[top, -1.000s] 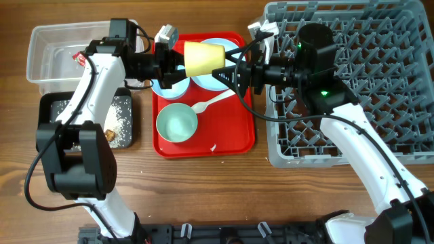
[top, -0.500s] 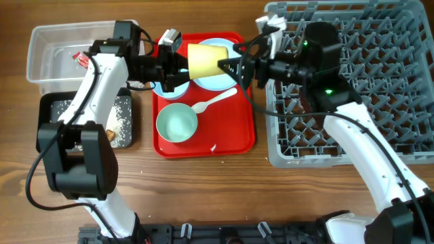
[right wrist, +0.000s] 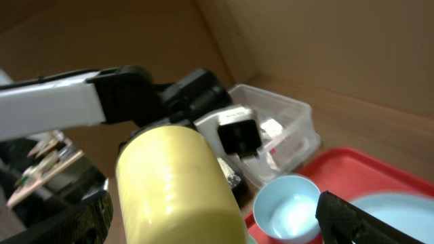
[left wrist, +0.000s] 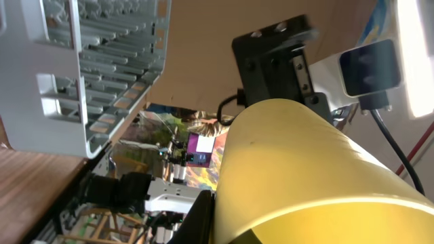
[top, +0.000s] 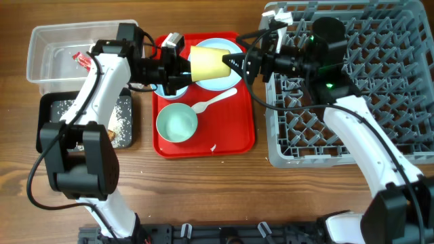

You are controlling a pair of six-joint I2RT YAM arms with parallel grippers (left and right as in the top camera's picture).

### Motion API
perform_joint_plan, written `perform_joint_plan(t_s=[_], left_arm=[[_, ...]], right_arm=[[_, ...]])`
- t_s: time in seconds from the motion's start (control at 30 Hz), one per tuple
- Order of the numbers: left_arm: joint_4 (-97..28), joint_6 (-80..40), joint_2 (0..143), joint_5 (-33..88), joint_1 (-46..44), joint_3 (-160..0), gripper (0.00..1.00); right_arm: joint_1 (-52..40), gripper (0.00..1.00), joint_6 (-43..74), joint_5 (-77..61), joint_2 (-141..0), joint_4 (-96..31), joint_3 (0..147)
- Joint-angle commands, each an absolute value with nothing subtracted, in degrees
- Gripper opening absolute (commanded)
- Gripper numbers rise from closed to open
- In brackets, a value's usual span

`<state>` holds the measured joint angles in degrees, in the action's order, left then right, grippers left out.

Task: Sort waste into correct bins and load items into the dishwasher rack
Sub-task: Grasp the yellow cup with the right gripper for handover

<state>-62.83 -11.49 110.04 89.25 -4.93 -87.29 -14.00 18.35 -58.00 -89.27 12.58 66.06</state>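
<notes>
My right gripper grabs the yellow cup by its base end [top: 224, 63] next, which leaves the cup's opening free to load facedown into the dishwasher rack.
My left gripper [top: 183, 66] is shut on the small yellow cup [top: 209, 62] and holds it on its side above the red tray; the cup fills the left wrist view [left wrist: 305, 169]. My right gripper [top: 234, 62] is open, its fingers on either side of the cup's far end [right wrist: 176, 183]. On the tray lie a pale blue plate [top: 222, 83], a pale blue bowl [top: 177, 123], a second bowl [top: 169, 89] [right wrist: 291, 210] and a white spoon [top: 213, 102]. The grey dishwasher rack [top: 352, 95] stands at the right.
The clear tub [top: 57, 51] at the far left holds a red-and-white wrapper [top: 83, 59]. The black tray [top: 47, 108] in front of it holds rice grains [top: 122, 112] and a brown lump [top: 108, 134]. The red tray [top: 203, 144] lies between the bins and the rack.
Both grippers and the yellow cup have shifted a little to the right, toward the rack. The right arm reaches out from over the rack, its gripper still at the cup's end.
</notes>
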Motion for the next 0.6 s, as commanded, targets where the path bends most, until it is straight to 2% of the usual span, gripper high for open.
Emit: perform_joint_plan(t_s=[0.0,0.2,0.57], left_arm=[[-63.59,-11.55,108.51,90.37,-5.76,-88.31,0.04],[-63.51,-11.11,108.51,90.37,-5.8,-88.31,0.04],[-63.48,-10.72,108.51,90.37,-5.8,-88.31,0.04]], right_arm=[[-14.41,0.97,19.73,-67.61,-92.9,16.29,67.11],[-14.61,0.93,21.65,-78.91,-95.37,24.12,67.11],[-16.8,0.84,20.99,-77.67,-96.18,23.11,67.11]])
